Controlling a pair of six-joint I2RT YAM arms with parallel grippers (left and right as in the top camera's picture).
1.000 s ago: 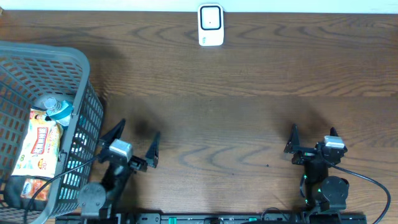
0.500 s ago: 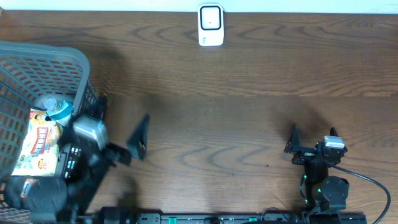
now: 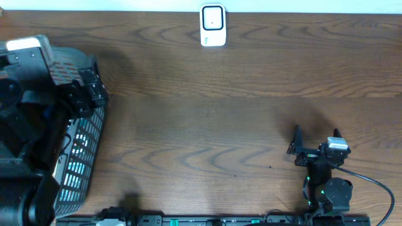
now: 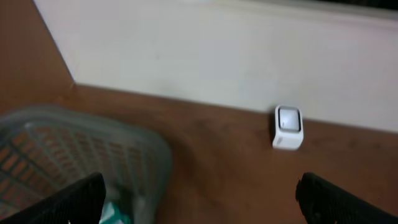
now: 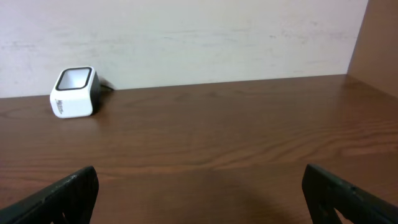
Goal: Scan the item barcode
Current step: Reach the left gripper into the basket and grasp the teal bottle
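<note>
The barcode needs to stay uncovered to face the scanner, so the left gripper should next grab the teal item in the basket (image 4: 114,214) by its sides.
The white barcode scanner (image 3: 212,25) stands at the table's far edge, also in the left wrist view (image 4: 288,126) and the right wrist view (image 5: 74,92). My left gripper (image 3: 88,94) hangs open, high over the grey basket (image 3: 81,163), and the arm hides the basket's contents from above. In the left wrist view the gripper (image 4: 202,205) holds nothing, its jaws spread over the basket's rim (image 4: 93,134). A teal scrap of an item (image 4: 117,213) shows inside the basket. My right gripper (image 3: 316,139) rests open and empty low on the right, far from the scanner.
The basket fills the left side of the table. A pale wall (image 5: 199,37) runs behind the scanner, and a brown side panel (image 5: 379,43) stands at the far right. The right arm's cable (image 3: 370,182) trails near the front edge.
My left arm has risen and swung left and back from beside the basket to over it, now covering the items inside. The right arm has not moved.
</note>
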